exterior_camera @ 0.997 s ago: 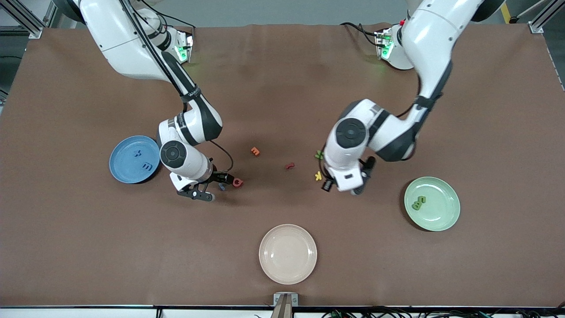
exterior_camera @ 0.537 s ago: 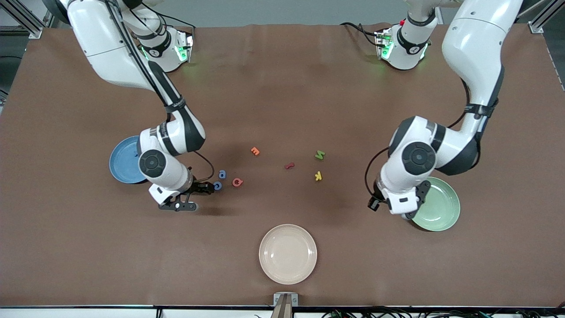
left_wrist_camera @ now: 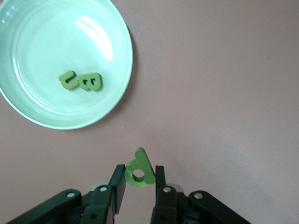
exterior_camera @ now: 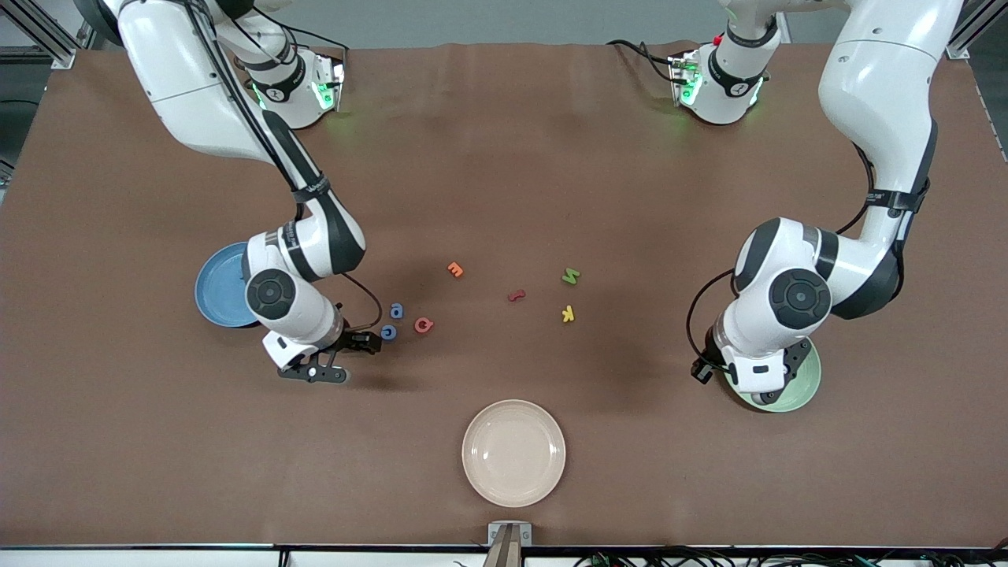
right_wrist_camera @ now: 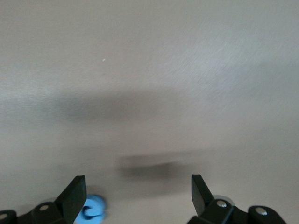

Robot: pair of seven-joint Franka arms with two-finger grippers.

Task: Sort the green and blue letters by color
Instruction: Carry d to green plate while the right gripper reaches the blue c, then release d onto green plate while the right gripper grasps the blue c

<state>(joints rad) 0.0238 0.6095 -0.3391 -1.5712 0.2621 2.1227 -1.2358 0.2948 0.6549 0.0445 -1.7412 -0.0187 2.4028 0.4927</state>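
The right gripper grabs the curled blue letter by its rounded outer curve next, to sort it onto the blue plate.
My right gripper is open and low over the table. A blue letter lies just by one fingertip and also shows in the right wrist view. A second blue letter lies beside it, farther from the front camera. The blue plate is partly hidden by the right arm. My left gripper is shut on a green letter, over the table at the rim of the green plate. Two green letters lie in that plate. Another green letter lies mid-table.
A yellow K, two red letters and an orange letter lie mid-table. A cream plate sits nearest the front camera.
The left arm swung from the mid-table letters to the green plate with a green letter. The right gripper drew back toward the blue plate, uncovering both blue letters; its arm now covers that plate's inside.
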